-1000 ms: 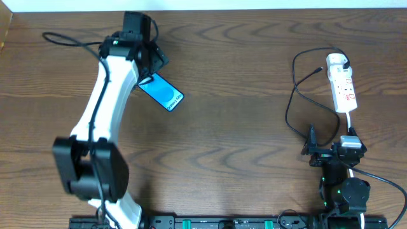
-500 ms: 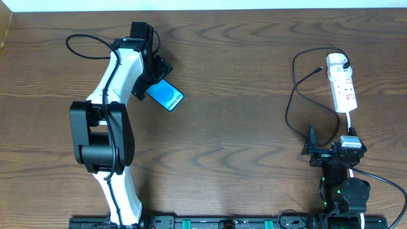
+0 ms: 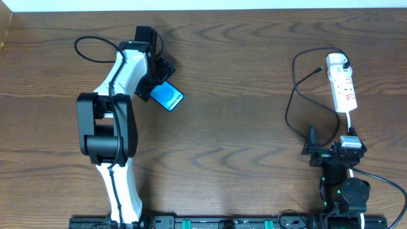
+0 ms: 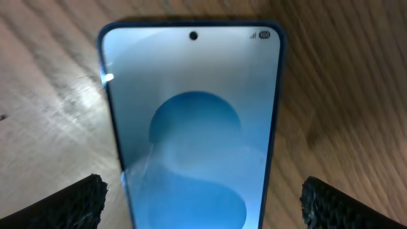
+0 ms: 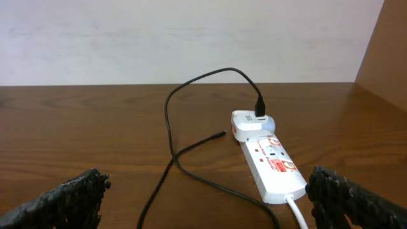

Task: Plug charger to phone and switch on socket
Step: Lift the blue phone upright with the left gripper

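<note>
The left gripper grips the phone (image 3: pixel 170 97) across its long side edges next, so its lettered end stays free to hand over to my right gripper.
The phone (image 3: pixel 170 97) lies face up and aslant on the wooden table at the upper left, its blue screen (image 4: pixel 197 127) lit. My left gripper (image 3: pixel 154 81) is open, one finger on each side of the phone (image 4: pixel 203 210) and no pad touching it. At the far right lies the white socket (image 3: pixel 344 86) (image 5: pixel 270 162). The charger's white plug head (image 3: pixel 337 62) (image 5: pixel 251 124) sits in its far end. The black cable (image 3: pixel 292 95) (image 5: pixel 168 108) loops over the table, and its connector tip (image 3: pixel 318 70) (image 5: pixel 220 134) lies free. My right gripper (image 3: pixel 332 141) (image 5: pixel 206 203) is open, just short of the socket.
The socket's white lead (image 3: pixel 350 121) (image 5: pixel 296 207) runs back toward my right arm. The left arm's own black cable (image 3: pixel 95 44) loops near the table's far left. A base rail (image 3: pixel 203 222) lines the front edge. A pale wall borders the far edge.
My left arm has swung its elbow inward and the gripper has slid a little right and nearer over the phone. The phone, the charger and my right arm have not moved.
</note>
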Tool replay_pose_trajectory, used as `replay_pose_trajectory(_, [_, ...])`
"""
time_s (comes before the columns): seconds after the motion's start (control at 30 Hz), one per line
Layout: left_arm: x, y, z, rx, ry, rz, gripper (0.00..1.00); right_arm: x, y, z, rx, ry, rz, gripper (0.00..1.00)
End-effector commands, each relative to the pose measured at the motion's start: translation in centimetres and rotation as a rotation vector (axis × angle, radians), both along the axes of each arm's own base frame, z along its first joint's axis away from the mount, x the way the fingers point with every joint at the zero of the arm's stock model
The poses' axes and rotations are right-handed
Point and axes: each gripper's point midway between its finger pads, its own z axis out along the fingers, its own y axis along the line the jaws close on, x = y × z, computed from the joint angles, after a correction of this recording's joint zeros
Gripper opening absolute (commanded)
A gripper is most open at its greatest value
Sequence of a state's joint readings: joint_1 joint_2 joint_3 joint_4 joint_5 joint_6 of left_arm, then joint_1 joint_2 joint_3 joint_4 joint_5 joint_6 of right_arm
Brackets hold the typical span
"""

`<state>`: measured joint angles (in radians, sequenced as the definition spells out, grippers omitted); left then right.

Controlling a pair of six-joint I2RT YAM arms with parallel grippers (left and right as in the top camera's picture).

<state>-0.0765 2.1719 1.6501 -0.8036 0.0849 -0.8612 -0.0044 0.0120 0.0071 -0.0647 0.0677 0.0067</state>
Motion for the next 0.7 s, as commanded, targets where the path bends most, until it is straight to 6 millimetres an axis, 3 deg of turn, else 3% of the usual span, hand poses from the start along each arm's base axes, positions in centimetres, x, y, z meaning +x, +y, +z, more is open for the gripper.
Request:
replay_pose_trajectory(0.0, [0.6, -0.1, -0.4, -0.007, -0.004, 0.010, 0.98, 0.0, 0.1, 0.0, -0.011, 0.000, 0.005, 0.99])
replay_pose_trajectory(0.27, [0.6, 0.1, -0.8, 0.004, 0.000, 0.017, 0.98, 0.0, 0.1, 0.0, -0.011, 0.000, 0.005, 0.99])
replay_pose_trajectory(0.57, [-0.2, -0.2, -2.8, -0.011, 0.057, 0.024, 1.00, 0.0, 0.1, 0.0, -0.011, 0.000, 0.005, 0.99])
replay_pose_trajectory(0.67, [-0.3, -0.2, -2.9, -0.011, 0.061, 0.026, 0.88, 0.0, 0.1, 0.0, -0.011, 0.000, 0.005, 0.99])
